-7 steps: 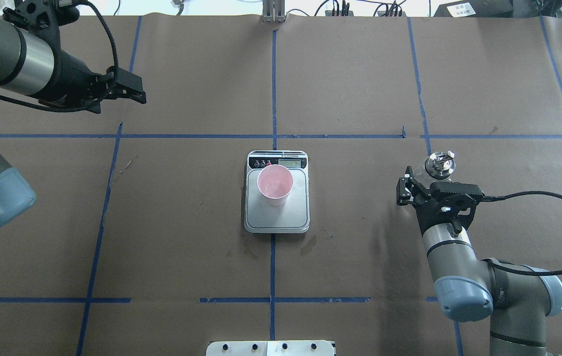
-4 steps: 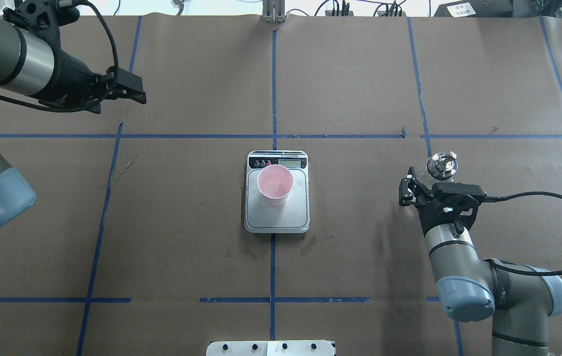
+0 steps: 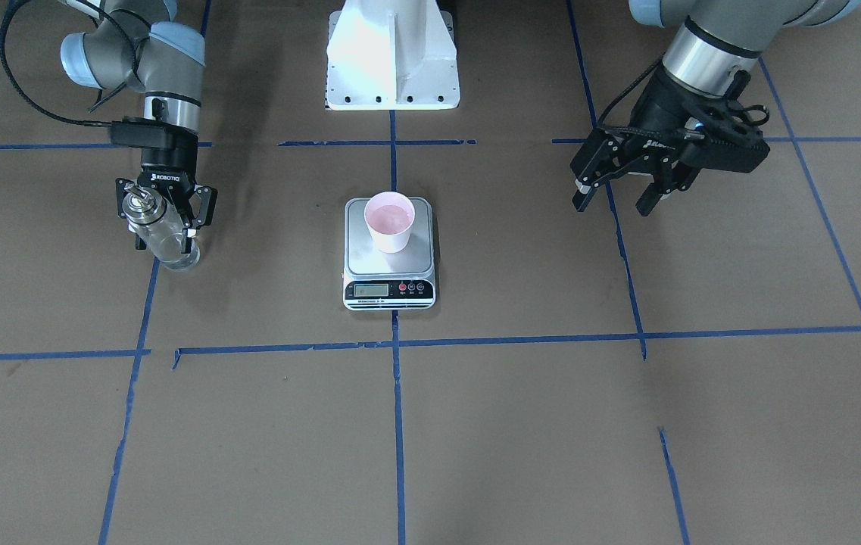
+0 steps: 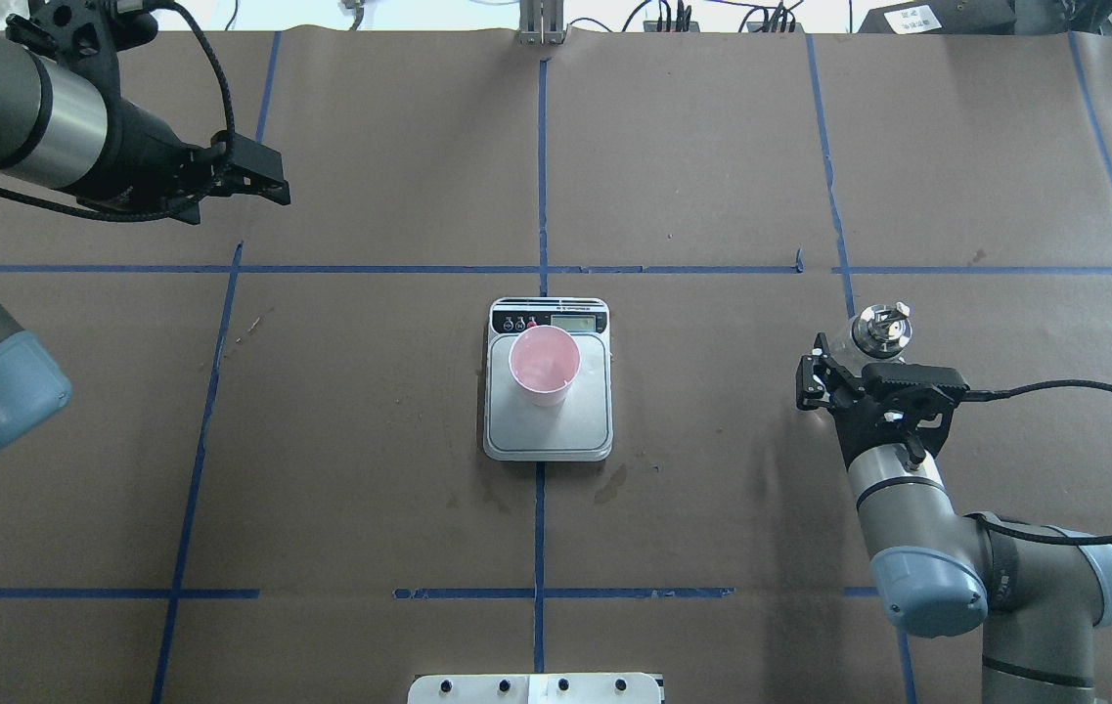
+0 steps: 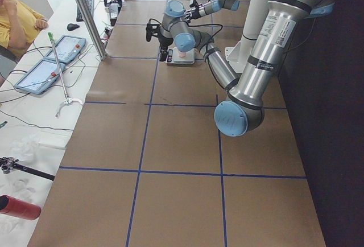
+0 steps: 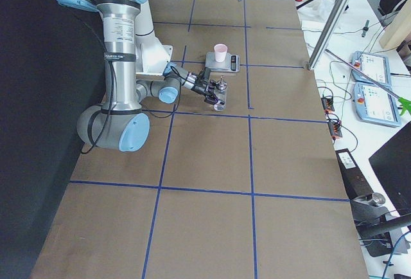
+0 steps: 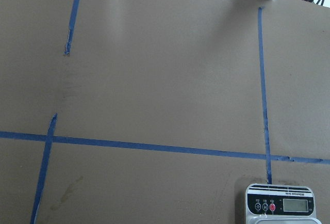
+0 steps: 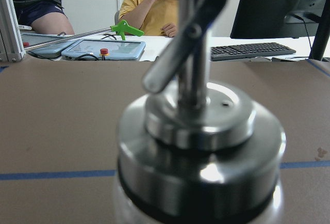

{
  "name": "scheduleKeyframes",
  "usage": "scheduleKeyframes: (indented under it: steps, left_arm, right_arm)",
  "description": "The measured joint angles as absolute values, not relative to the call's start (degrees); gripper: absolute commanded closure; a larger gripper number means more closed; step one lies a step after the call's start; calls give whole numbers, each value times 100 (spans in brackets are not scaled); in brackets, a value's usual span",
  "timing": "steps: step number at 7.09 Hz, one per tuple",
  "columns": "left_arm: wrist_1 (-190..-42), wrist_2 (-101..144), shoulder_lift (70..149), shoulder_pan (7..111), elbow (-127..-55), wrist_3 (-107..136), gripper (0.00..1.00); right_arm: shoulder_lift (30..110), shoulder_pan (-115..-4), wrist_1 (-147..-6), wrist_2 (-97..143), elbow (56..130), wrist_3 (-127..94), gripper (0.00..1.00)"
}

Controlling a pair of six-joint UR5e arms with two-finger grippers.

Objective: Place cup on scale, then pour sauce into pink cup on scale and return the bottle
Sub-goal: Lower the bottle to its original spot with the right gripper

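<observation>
The sauce bottle's base (image 3: 185,263) touches the brown tabletop. It would stand upright; my right gripper should open.
The pale pink cup (image 4: 544,364) stands upright on the steel platform of the scale (image 4: 548,435), near its display; both also show in the front view, cup (image 3: 389,222) and scale (image 3: 388,291). My right gripper (image 3: 165,227) is shut on the clear glass sauce bottle (image 3: 170,250) with a steel pourer cap (image 4: 881,330), upright and low over the table, well right of the scale. The cap (image 8: 198,131) fills the right wrist view. My left gripper (image 3: 616,195) is open and empty, raised at the far left (image 4: 267,186).
Blue tape lines cross the brown table cover (image 4: 692,176). Dark stains (image 4: 609,484) lie in front of the scale. The white robot base (image 3: 392,57) stands behind the scale. Operators, tablets and a keyboard (image 8: 247,51) are beyond the far edge.
My right gripper has shifted slightly to the right and back toward the robot with the bottle in it. The left arm, cup and scale have not moved.
</observation>
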State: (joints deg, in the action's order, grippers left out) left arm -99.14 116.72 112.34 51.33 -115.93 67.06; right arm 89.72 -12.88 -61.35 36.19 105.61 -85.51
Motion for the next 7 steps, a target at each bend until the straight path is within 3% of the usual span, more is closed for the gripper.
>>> scheduleKeyframes:
  steps: [3,4,5,7]
  left_arm:
    - [-9914,11672,11241,5133,-11600,6706,1]
    - [-9914,11672,11241,5133,-11601,6706,1]
    - [-9914,11672,11241,5133,-11601,6706,1]
    - [-9914,11672,11241,5133,-11601,6706,1]
  right_arm:
    - [8990,-1292,-6135,3653,10549,-8552,100]
    - [8997,-1291,-6135,3674,10540,-8552,69]
    - [9003,-1289,-6135,3697,10535,-8552,1]
    - [9025,-1286,-6135,3709,10531,-8554,0]
